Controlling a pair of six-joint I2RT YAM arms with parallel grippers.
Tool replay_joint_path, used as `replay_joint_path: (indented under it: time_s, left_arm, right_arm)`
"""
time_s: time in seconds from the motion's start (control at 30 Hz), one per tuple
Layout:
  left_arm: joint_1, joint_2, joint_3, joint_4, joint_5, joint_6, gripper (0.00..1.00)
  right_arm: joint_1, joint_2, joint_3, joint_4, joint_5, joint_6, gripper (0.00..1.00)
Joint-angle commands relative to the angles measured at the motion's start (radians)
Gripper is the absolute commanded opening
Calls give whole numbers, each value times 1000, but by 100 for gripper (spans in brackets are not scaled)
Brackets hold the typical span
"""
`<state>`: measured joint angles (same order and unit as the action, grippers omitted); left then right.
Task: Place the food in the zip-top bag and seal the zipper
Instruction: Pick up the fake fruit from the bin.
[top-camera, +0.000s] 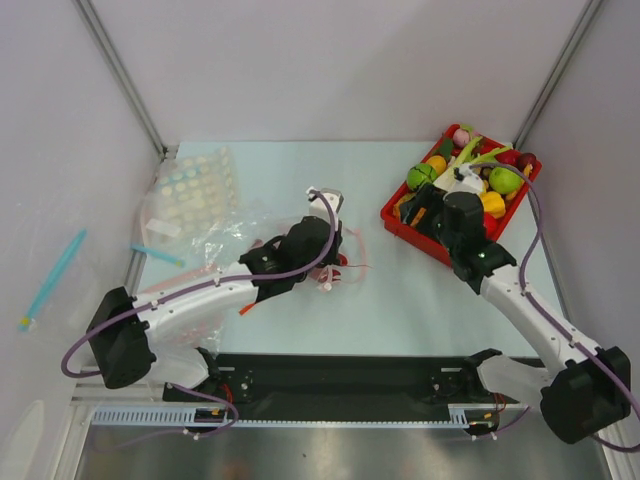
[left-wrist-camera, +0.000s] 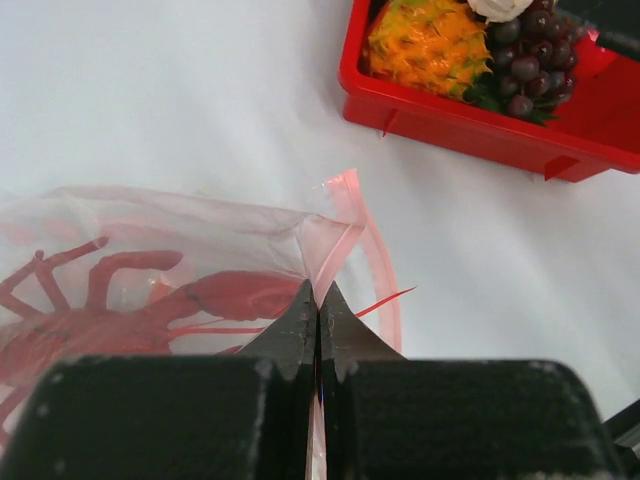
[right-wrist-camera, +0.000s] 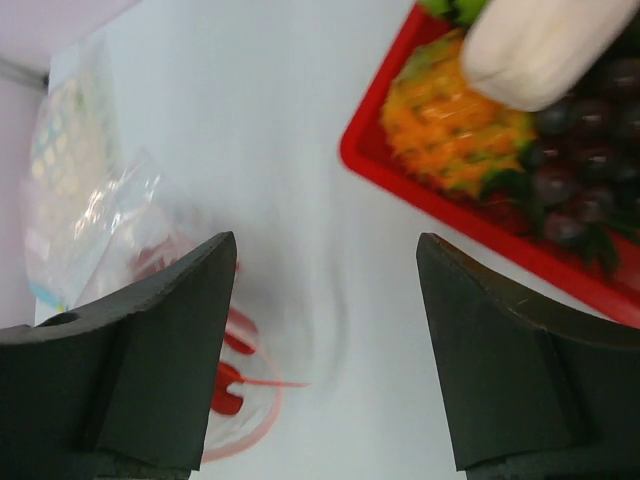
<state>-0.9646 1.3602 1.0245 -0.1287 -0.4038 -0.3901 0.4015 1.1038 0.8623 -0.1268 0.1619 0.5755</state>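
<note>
The grapes at one end of the bunch are the part my right gripper needs to hold next to pick up the dark grape bunch (right-wrist-camera: 588, 155). The rest will then hang free to go into the zip-top bag.
The clear zip-top bag (left-wrist-camera: 150, 225) lies on the table with the red crayfish (left-wrist-camera: 225, 298) inside it. My left gripper (left-wrist-camera: 318, 300) is shut on the bag's mouth edge, pinching the pale pink zipper strip (left-wrist-camera: 378, 262), which curves past the fingers. In the top view the left gripper (top-camera: 333, 262) sits mid-table over the bag (top-camera: 345, 268). My right gripper (right-wrist-camera: 325, 245) is open and empty, hovering above the table between the bag (right-wrist-camera: 140, 215) and the tray, at the tray's near-left corner (top-camera: 425, 207). The dark grape bunch (left-wrist-camera: 530, 62) lies in the tray.
The red tray (top-camera: 400, 222) at the back right holds several toy foods, including an orange pineapple-like piece (left-wrist-camera: 430, 40). A clear bag printed with pastel dots (top-camera: 195, 188) and a blue strip (top-camera: 155, 255) lie at the left. A teal stick (top-camera: 50, 278) lies outside the table.
</note>
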Motion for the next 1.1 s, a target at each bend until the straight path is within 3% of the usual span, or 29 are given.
replay_joint_path:
  time_s: [0.0,0.17,0.3,0.37,0.47,0.7,0.83,1.07]
  left_arm:
    - [1,-45,-14,75,40,26,0]
    - [0,-70,-41,103,43,34,0]
    - [0,-73,-44,104,63,54,0]
    - [1,-73,-41,101,75,62,0]
    - [0,-76,-43,98,79,60,0]
    - [1,-104,-55,104,85,65,0]
    - [1,-124,-69,116,89,69,0]
    - [0,-139,-75,118,92,68,0]
  right_arm:
    - [-58,-28,-55,42,22,33,78]
    - [-73,13,-48,38,69,9,77]
    - [-73,45,-37,29,146,-100,78]
    - [-73,45,-42,32,177,-126,86]
    - [-76,57,-52,55,136,-158,86]
    - [-73,152,10,6,159,-149,86]
    - [-72,116,-34,61,241,-189,91]
    - [-185,117,-88,78,172,-109,92]
